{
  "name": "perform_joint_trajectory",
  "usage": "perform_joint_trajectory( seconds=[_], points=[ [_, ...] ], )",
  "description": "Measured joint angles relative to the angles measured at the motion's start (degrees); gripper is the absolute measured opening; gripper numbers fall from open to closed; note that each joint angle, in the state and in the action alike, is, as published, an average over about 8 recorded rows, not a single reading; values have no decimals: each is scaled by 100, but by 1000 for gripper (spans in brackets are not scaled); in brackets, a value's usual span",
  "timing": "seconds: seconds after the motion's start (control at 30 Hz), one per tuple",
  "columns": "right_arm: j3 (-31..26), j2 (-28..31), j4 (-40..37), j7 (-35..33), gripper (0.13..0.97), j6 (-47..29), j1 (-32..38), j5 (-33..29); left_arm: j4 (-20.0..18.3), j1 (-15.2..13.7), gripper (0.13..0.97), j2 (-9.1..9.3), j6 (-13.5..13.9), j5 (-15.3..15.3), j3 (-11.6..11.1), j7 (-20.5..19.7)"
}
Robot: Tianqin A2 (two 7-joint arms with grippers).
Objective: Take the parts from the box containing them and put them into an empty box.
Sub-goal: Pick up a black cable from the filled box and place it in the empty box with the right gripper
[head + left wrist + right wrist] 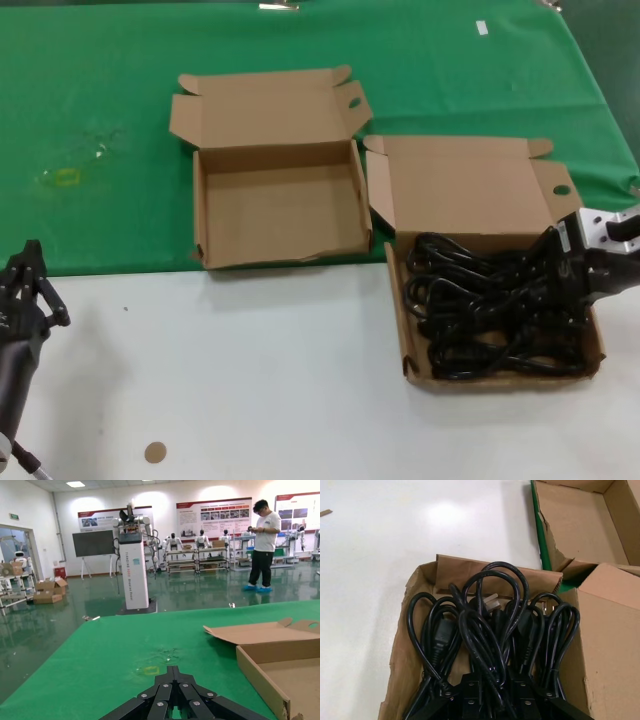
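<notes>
My right gripper holds the black power cord by its bundled middle (498,679) and should lift it out next, to move a part into the empty box (587,522).
The box containing the parts (500,378) lies open at the right, on the white tabletop. It is full of tangled black power cords (490,315). My right gripper (560,270) reaches in from the box's right side and is low among them. In the right wrist view its fingers (470,685) are closed on the bundled middle of one cord, with cord loops (490,625) running between them. The empty box (280,215) sits open to the left on the green cloth, its front edge scuffed whitish. My left gripper (30,262) is parked at the near left, shut, its tips (173,670) pointing over the cloth.
Both lids (265,100) stand folded back behind their boxes. The two boxes nearly touch at a corner (560,575). A green cloth (90,120) covers the far half of the table, with a yellowish mark (65,177). A small brown disc (154,452) lies on the white surface.
</notes>
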Motion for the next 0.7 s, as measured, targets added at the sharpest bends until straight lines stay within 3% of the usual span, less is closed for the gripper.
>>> perform_joint_trajectory(
  seconds=[0.7],
  points=[
    [85, -3, 498, 508, 228, -382, 494, -60, 0, 0, 144, 0, 0, 0, 0, 0]
  ],
)
